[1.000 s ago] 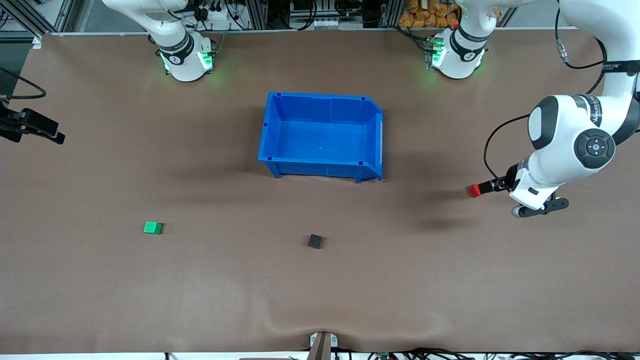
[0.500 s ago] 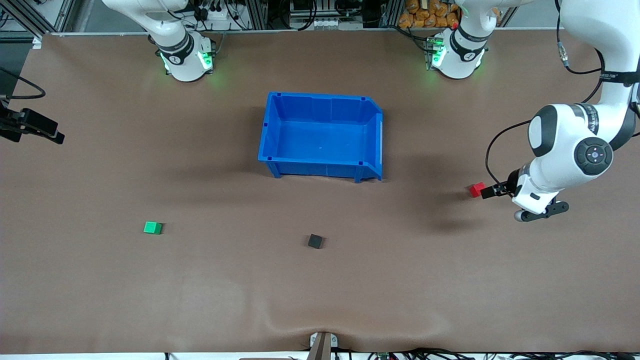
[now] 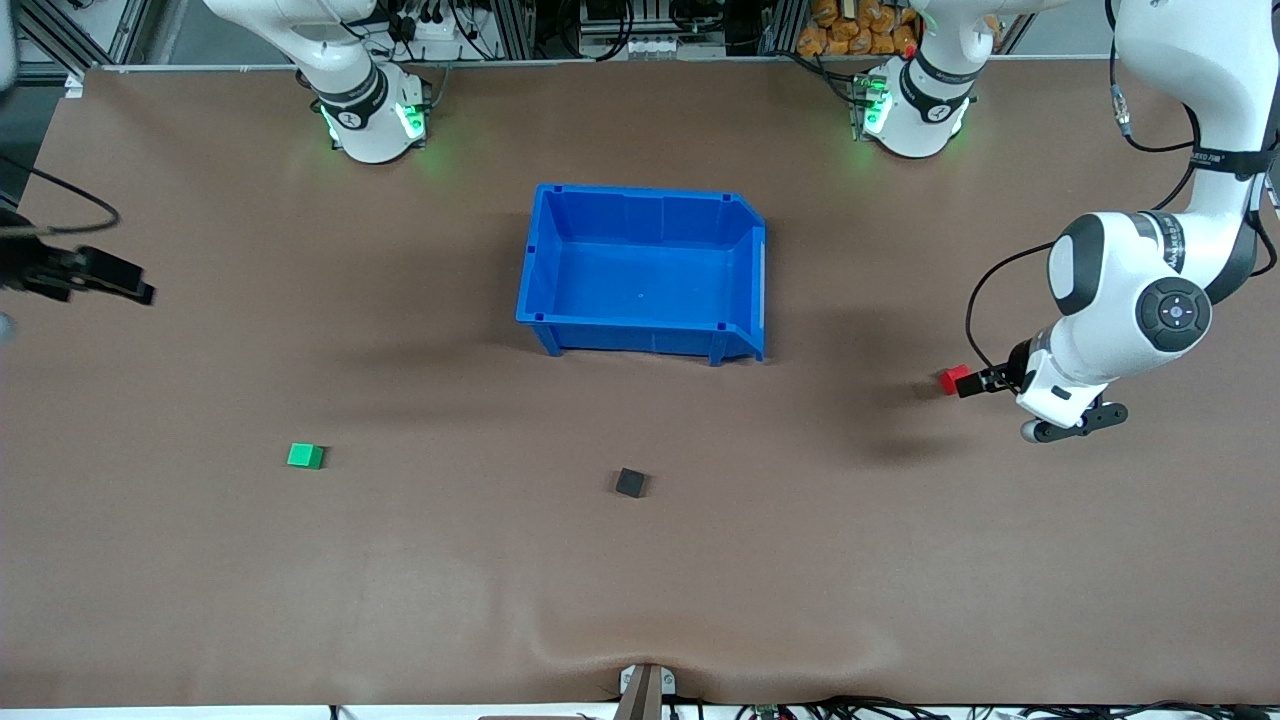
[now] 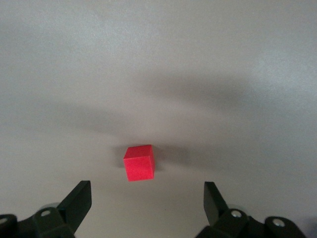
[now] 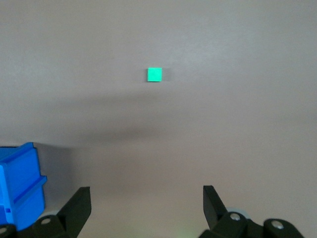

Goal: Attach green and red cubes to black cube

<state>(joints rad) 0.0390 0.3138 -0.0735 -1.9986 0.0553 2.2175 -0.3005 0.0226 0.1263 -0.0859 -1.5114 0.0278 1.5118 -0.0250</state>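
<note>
My left gripper grips the red cube [image 3: 952, 379] by its opposite sides next, to attach it onto the black cube [image 3: 630, 483].
The red cube [image 3: 952, 379] lies on the table toward the left arm's end. My left gripper [image 3: 973, 385] is open just beside it. In the left wrist view the red cube [image 4: 139, 162] lies a little ahead of the open left gripper [image 4: 147, 198], not between the fingers. The green cube [image 3: 305, 456] lies toward the right arm's end. The black cube [image 3: 630, 483] lies near the middle, nearer the front camera than the bin. My right gripper [image 3: 125, 284] is open and empty over the table's edge. The right wrist view [image 5: 146, 198] shows the green cube [image 5: 154, 74] well ahead of it.
A blue bin [image 3: 640, 195] stands empty in the middle of the table, between the two arm bases and the cubes. Its corner shows in the right wrist view [image 5: 20, 183]. The table is covered with a brown mat [image 3: 900, 560].
My right gripper has come down a little over the table's edge. My left hand has shifted slightly beside the red cube. None of the three cubes has moved.
</note>
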